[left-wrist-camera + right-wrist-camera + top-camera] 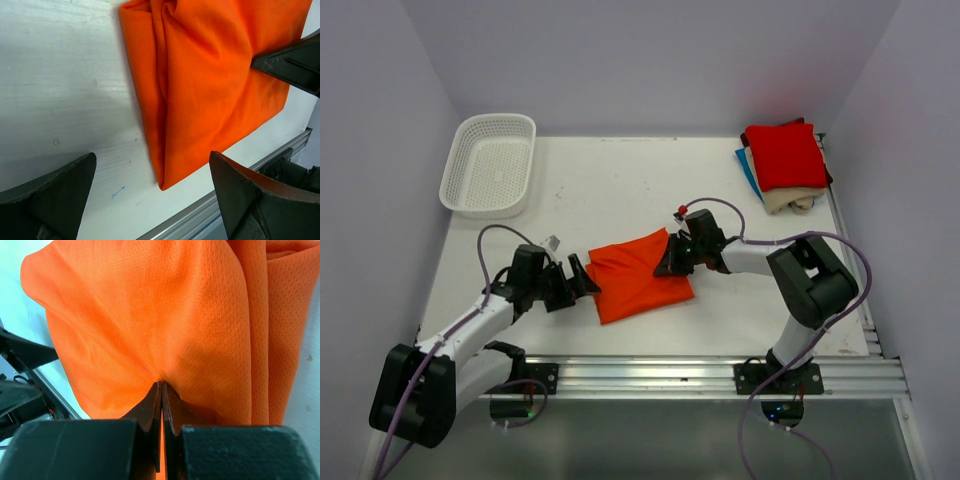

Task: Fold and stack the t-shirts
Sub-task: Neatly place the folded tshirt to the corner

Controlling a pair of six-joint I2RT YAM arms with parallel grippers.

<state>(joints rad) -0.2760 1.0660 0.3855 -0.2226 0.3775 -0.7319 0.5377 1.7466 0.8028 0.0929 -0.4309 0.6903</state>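
The left gripper grabs the folded orange t-shirt's edge opposite my right gripper next, to lift and re-lay the t-shirt for stacking.
The orange t-shirt (642,276) lies folded into a rough rectangle near the table's front middle. It fills much of the right wrist view (165,315), but only the upper middle and right of the left wrist view (210,85), with bare table at the left. My right gripper (672,262) is shut on its right edge, the cloth pinched between the jaws (162,390). My left gripper (582,279) is open at the shirt's left edge, its fingers (50,195) wide apart and the shirt's corner between them, untouched. A folded stack at the back right has a red shirt (785,155) on top, with blue (750,172) and beige (790,202) shirts under it.
A white mesh basket (490,164) stands at the back left. The aluminium rail (720,375) runs along the table's front edge, close in front of the shirt. Purple walls close in the table on three sides.
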